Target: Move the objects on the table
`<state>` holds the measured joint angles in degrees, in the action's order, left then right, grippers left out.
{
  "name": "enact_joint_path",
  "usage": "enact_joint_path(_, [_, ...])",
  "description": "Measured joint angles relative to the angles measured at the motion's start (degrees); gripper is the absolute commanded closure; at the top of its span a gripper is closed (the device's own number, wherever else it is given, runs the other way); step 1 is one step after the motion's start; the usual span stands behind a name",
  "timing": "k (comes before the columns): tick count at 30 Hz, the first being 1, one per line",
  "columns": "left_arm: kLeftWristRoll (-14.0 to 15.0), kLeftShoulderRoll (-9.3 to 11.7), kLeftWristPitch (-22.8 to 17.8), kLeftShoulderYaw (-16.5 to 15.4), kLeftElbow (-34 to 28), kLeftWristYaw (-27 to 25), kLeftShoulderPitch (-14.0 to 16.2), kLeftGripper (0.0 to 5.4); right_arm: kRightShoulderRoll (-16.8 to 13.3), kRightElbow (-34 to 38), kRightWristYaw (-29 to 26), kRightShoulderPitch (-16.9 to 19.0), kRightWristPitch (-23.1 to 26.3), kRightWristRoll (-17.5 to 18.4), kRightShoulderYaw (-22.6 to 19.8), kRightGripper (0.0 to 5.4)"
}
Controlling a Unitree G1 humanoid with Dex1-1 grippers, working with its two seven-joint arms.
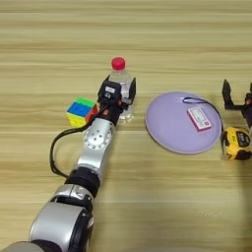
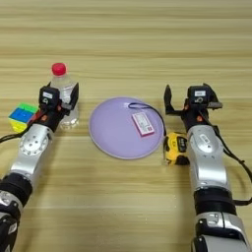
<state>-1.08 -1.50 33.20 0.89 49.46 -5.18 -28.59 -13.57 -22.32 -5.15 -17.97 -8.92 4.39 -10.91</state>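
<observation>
The bottle's lower end is standing on the wood of the table, so the left gripper needs to open now.
A small clear bottle [image 1: 119, 75] with a red cap stands upright left of centre on the wooden table [image 1: 147, 29]. My left gripper [image 1: 119, 89] is shut on the bottle's body, one black finger on each side. The multicoloured cube [image 1: 80, 111] lies just left of that wrist. A yellow-and-black tape measure [image 2: 175, 147] sits by the right rim of the lilac plate [image 2: 113, 138]. My right gripper [image 2: 189, 104] hangs open just beyond the tape measure, holding nothing.
A small pink-and-white card [image 2: 142, 123] with a black cord lies on the plate. A black cable [image 1: 54, 157] loops out from my left forearm over the table. Bare wood runs along the far side and the near middle.
</observation>
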Motion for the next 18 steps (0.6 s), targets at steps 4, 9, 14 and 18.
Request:
enact_joint_path(4, [-0.5,0.0,0.4,0.1,0.3,0.1,0.0,2.15,0.0,0.0,0.0,0.0,0.0,0.0,0.0,0.0])
enact_joint_path(9, [-0.6,-0.1,0.8,0.1,0.8,0.4,-0.2,1.86,0.0,-0.1,0.0,0.0,0.0,0.0,0.0,0.0])
enact_joint_path(14, [-0.8,-0.2,0.8,0.5,0.9,0.5,-0.2,1.4,0.0,-0.1,0.0,0.0,0.0,0.0,0.0,0.0])
enact_joint_path(18, [-0.8,-0.6,0.8,0.6,0.9,0.5,-0.2,1.01,0.0,-0.2,0.0,0.0,0.0,0.0,0.0,0.0])
